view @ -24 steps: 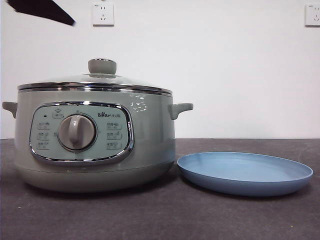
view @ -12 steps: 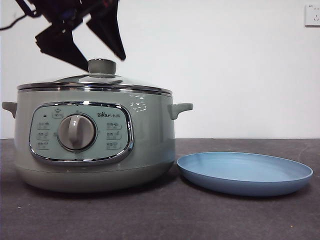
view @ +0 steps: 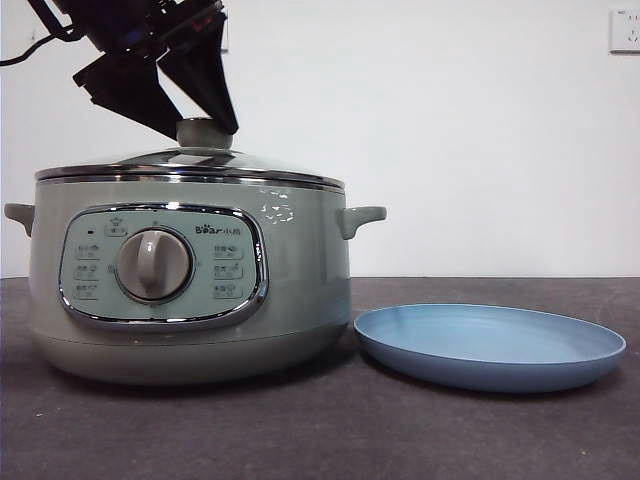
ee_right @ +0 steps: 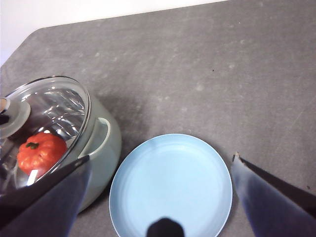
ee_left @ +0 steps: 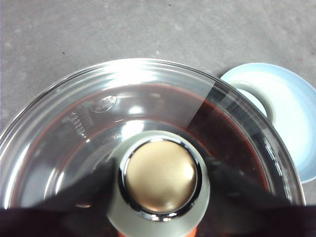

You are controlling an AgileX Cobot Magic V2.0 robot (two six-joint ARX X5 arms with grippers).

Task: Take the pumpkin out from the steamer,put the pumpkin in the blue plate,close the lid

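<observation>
My right gripper grabs the orange-red pumpkin by its round ribbed sides next. Then my right gripper puts the pumpkin in the blue plate (view: 490, 345).
The steamer (view: 300, 280) stands at the left with the glass lid (view: 190, 160) seated on it. My left gripper (view: 206, 135) has come down over the lid's knob (ee_left: 160, 177); its jaws are open, one on each side of the knob and close against it. Through the glass the orange-red pumpkin (ee_right: 41, 150) shows inside the pot. The blue plate (view: 490, 345) lies empty to the right of the steamer. My right gripper (ee_right: 162, 156) hovers open high above the plate (ee_right: 170, 187), holding nothing.
The steamer's right side handle (view: 360, 217) reaches toward the plate's near rim. A white wall with sockets (view: 625, 30) stands behind the dark table (view: 330, 430).
The left gripper came in from the upper left, dropped onto the lid's knob, and its jaws drew in closer around it. Lid, steamer and plate have not moved.
</observation>
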